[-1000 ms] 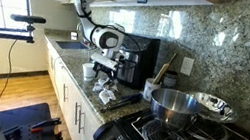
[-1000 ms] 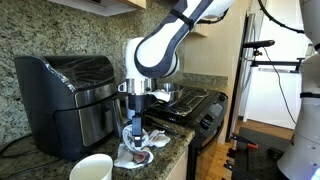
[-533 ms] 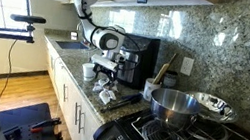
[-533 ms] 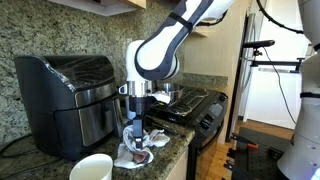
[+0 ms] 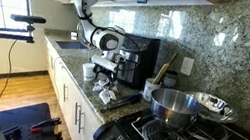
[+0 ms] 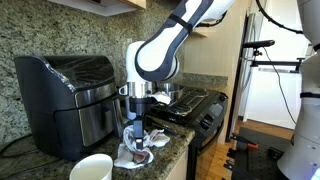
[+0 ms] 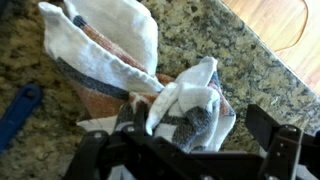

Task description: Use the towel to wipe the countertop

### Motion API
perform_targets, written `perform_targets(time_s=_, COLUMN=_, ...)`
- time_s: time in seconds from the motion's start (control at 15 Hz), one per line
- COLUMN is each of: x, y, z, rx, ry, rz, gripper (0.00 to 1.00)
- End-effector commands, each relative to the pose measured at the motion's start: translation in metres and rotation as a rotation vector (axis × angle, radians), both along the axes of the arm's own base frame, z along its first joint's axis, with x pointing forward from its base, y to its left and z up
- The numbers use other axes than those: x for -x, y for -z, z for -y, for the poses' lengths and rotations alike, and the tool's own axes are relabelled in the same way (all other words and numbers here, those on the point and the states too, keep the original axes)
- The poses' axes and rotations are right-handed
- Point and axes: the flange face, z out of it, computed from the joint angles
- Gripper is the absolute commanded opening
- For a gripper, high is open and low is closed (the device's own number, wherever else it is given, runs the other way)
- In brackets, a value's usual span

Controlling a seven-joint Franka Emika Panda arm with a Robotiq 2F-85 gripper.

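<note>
My gripper closes on the fold now. The bunched fold of towel [image 5: 105, 83] [image 7: 194, 112] stands raised between my open fingers, so closing now would catch it.
A crumpled white towel with brown and grey stripes [image 7: 130, 60] lies on the speckled granite countertop [image 7: 220, 40] near its front edge. It shows in both exterior views [image 5: 109, 95] [image 6: 135, 150]. My gripper [image 7: 200, 128] points straight down onto it [image 5: 105, 84] [image 6: 134, 135]. A bunched fold of towel sits between the fingers. Bare counter shows between the fold and one finger, so the jaws look open around the towel.
A black appliance [image 5: 137, 60] [image 6: 65, 90] stands against the wall just behind the towel. A white mug [image 5: 88, 71] [image 6: 92, 168] sits beside it. A stove with a steel pot [image 5: 173, 106] borders the counter. A blue object [image 7: 18, 110] lies near the towel.
</note>
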Motion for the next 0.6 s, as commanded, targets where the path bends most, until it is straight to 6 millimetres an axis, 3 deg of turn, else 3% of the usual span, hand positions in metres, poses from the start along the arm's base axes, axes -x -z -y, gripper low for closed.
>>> perform_targets(time_s=0.0, x=-0.0027, y=0.0001, z=-0.0005, rx=0.004, ry=0.003, rz=0.014, gripper=1.00)
perform_targets(time_s=0.13, x=-0.0025, y=-0.0001, z=-0.0007, rx=0.006, ry=0.004, rz=0.017, gripper=0.97)
perform_targets(time_s=0.2, x=-0.0022, y=-0.0004, z=-0.0011, rx=0.007, ry=0.001, rz=0.025, gripper=0.74)
perform_targets(time_s=0.33, x=-0.0026, y=-0.0009, z=-0.0018, rx=0.010, ry=-0.003, rz=0.033, gripper=0.68)
perform_targets(time_s=0.53, x=-0.0033, y=-0.0015, z=-0.0023, rx=0.016, ry=-0.011, rz=0.047, gripper=0.45)
